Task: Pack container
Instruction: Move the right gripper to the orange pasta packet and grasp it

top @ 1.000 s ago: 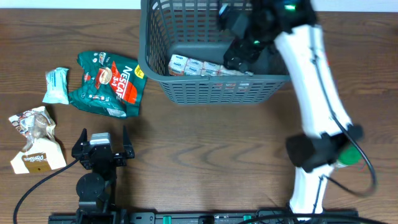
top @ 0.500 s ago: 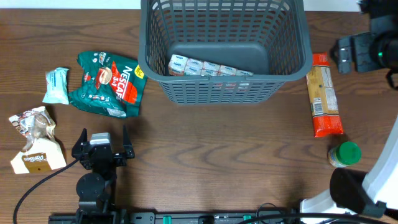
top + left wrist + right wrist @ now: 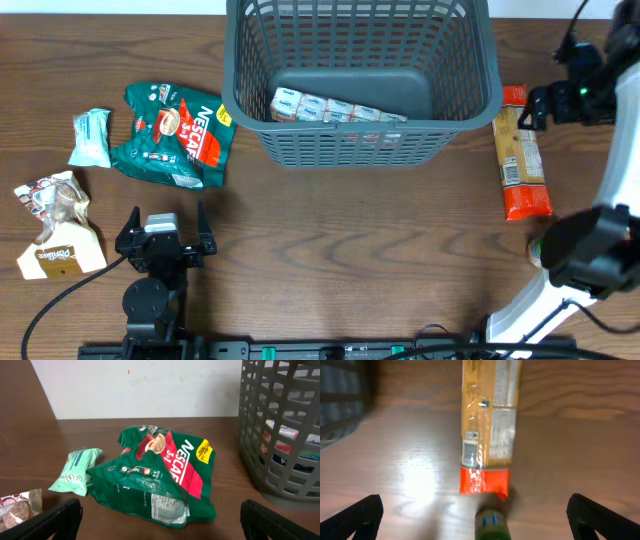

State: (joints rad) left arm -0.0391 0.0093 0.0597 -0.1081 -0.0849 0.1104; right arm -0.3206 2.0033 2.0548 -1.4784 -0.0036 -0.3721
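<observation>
My right gripper next grabs the orange pasta packet (image 3: 520, 150) across its narrow width near its middle, to lay it lengthwise inside the basket.
The container, a large dark grey lattice basket (image 3: 360, 140), stands at the back centre, and its wall shows in the left wrist view (image 3: 280, 435). A flat white-and-red packet (image 3: 335, 108) lies inside it. My right gripper (image 3: 548, 100) is open and empty, hovering right of the basket above an orange pasta packet (image 3: 520, 150). The right wrist view shows that packet (image 3: 490, 425) and a green-capped jar (image 3: 492, 527) between my open fingers (image 3: 477, 515). My left gripper (image 3: 165, 235) is open and empty at the front left; its fingers (image 3: 160, 520) frame a green Nescafe bag (image 3: 160, 480).
The Nescafe bag (image 3: 175, 135), a mint-green packet (image 3: 92, 137) and a cream snack bag (image 3: 58, 235) lie at the left. The mint packet also shows in the left wrist view (image 3: 77, 470). My right arm's black elbow joint (image 3: 580, 255) covers most of the jar from overhead.
My right gripper has come down from above the basket and swung right, over the pasta packet. The white-and-red packet stays in the basket. The left arm has not moved.
</observation>
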